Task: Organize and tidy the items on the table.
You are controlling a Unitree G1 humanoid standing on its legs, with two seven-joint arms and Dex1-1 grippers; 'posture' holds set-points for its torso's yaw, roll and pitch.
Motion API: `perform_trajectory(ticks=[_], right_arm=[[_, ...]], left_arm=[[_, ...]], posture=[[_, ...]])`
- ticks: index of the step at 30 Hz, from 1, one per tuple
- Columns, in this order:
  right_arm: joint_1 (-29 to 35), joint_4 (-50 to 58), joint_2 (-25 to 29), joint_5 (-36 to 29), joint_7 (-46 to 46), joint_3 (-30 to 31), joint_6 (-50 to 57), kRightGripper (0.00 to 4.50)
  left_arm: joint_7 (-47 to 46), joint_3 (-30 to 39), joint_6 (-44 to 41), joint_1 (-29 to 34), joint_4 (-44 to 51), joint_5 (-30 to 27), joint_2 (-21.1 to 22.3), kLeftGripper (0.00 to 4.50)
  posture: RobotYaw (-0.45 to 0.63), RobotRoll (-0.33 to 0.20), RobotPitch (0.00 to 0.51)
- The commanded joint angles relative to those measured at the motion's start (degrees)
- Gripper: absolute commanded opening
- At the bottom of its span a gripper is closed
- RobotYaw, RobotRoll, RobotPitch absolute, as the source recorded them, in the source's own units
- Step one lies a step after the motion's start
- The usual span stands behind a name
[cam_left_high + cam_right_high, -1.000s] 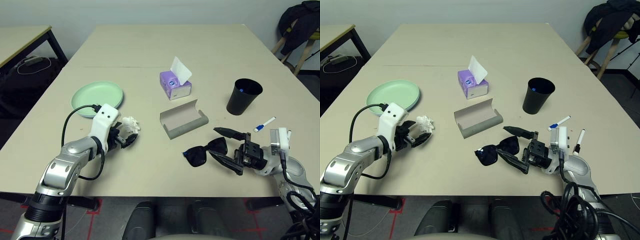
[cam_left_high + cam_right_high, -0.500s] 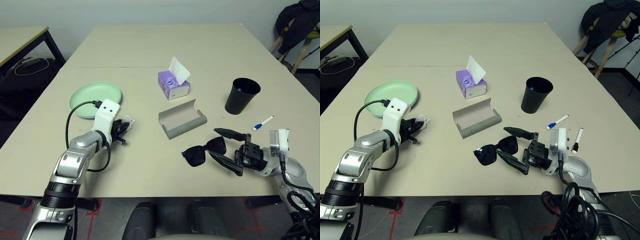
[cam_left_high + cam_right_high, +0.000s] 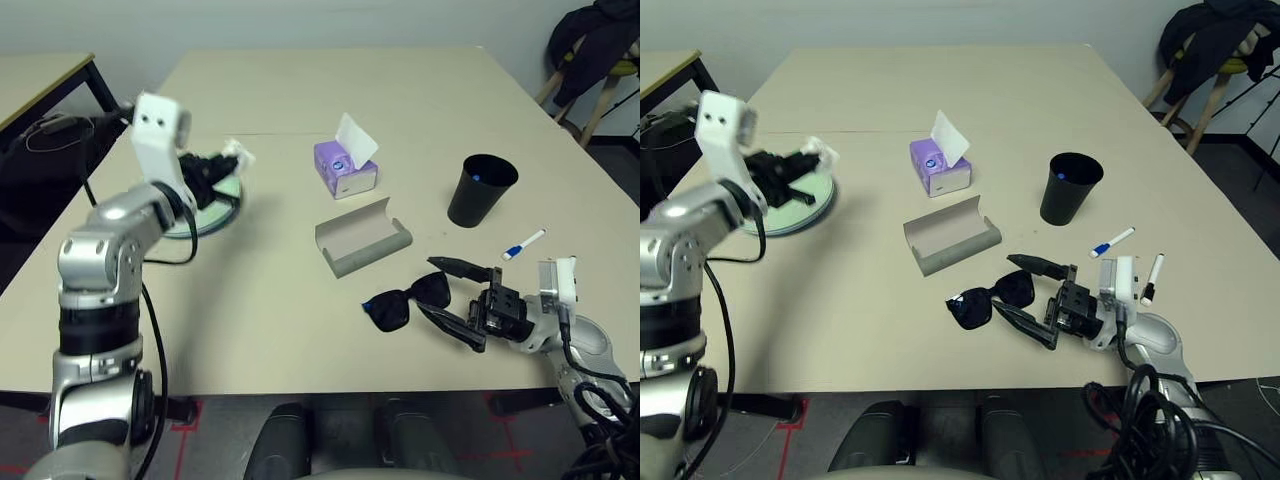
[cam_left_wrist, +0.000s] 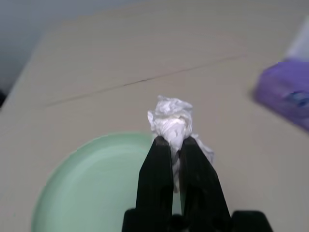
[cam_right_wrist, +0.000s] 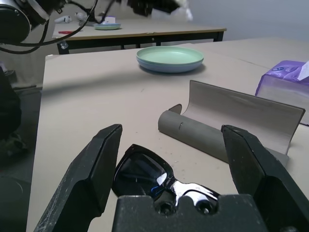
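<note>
My left gripper should lower the wad (image 3: 239, 154) about 7 cm and move it about 4 cm across, over the mint green plate's middle (image 3: 210, 213), before it lets go, because the wad is still held up in the air and sticks out past the mint green plate's rim.
My left gripper (image 4: 175, 141) is shut on the white tissue wad (image 4: 170, 113) and holds it in the air over the right edge of the mint green plate (image 4: 91, 183), which lies on a pale blue one (image 3: 800, 205). My right gripper (image 5: 171, 133) stands open low over the table (image 3: 280, 310), one finger on each side of the black sunglasses (image 3: 400, 305). The open grey glasses case (image 3: 362, 238) lies just beyond them. Behind it stands the purple tissue box (image 3: 345, 165). A black cup (image 3: 480, 190) holds a blue-tipped pen, and two more pens (image 3: 1112, 242) (image 3: 1154, 275) lie at the right.
A smaller desk (image 3: 40, 75) with black legs stands at the back left, with cables beside it. A chair draped in dark clothing (image 3: 600, 50) is past the back right corner. My left arm's black cable (image 3: 150, 320) hangs by the table's left edge.
My left gripper shut on the tissue wad, lifted it off the table and carried it up and back over the plates. The right arm has stayed put.
</note>
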State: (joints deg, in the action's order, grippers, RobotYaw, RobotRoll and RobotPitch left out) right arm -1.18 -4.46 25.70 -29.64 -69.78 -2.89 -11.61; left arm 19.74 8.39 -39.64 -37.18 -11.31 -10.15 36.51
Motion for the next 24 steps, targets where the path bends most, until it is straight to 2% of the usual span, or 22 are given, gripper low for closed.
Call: perform_trajectory(ticks=[1, 4, 9, 12, 19, 21, 24], right_arm=[[-0.4, 0.0, -0.3, 0.5, 0.1, 0.5, -0.3, 4.50], [-0.3, 0.4, -0.3, 0.6, 0.4, 0.2, -0.3, 4.50], [1.0, 1.6, 0.1, 0.5, 0.9, -0.3, -0.1, 4.50], [1.2, 1.9, 0.3, 0.5, 1.1, -0.3, -0.1, 4.50], [0.4, 1.4, 0.3, 0.5, 1.2, -0.2, 0.0, 4.50], [-0.1, 1.0, 0.2, 0.5, 1.0, 0.0, -0.1, 4.50], [-0.7, 0.4, 0.2, 0.6, 0.8, 0.0, -0.2, 4.50]], left_arm=[[-2.6, -4.9, 5.8, -2.1, -12.5, 7.0, 0.1, 0.02], [-4.7, -6.1, 8.3, -4.1, -20.7, 9.6, -1.2, 0.02], [-5.4, -5.9, 12.6, -5.9, -28.3, 10.8, -2.7, 0.02], [-5.7, -5.1, 14.3, -6.9, -30.7, 10.7, -3.0, 0.87], [-4.1, -3.4, 16.0, -7.2, -29.7, 9.4, -2.4, 3.58], [-1.4, -1.1, 15.7, -5.8, -25.1, 6.4, -2.2, 4.37], [2.7, 0.9, 14.0, -3.3, -18.0, 3.1, -1.8, 4.45]], posture=[[0.01, 0.000, 0.068], [-0.01, 0.000, 0.066], [-0.03, 0.000, 0.067], [-0.03, 0.000, 0.067], [-0.02, 0.000, 0.064], [-0.01, 0.000, 0.058], [0.00, 0.000, 0.057]])
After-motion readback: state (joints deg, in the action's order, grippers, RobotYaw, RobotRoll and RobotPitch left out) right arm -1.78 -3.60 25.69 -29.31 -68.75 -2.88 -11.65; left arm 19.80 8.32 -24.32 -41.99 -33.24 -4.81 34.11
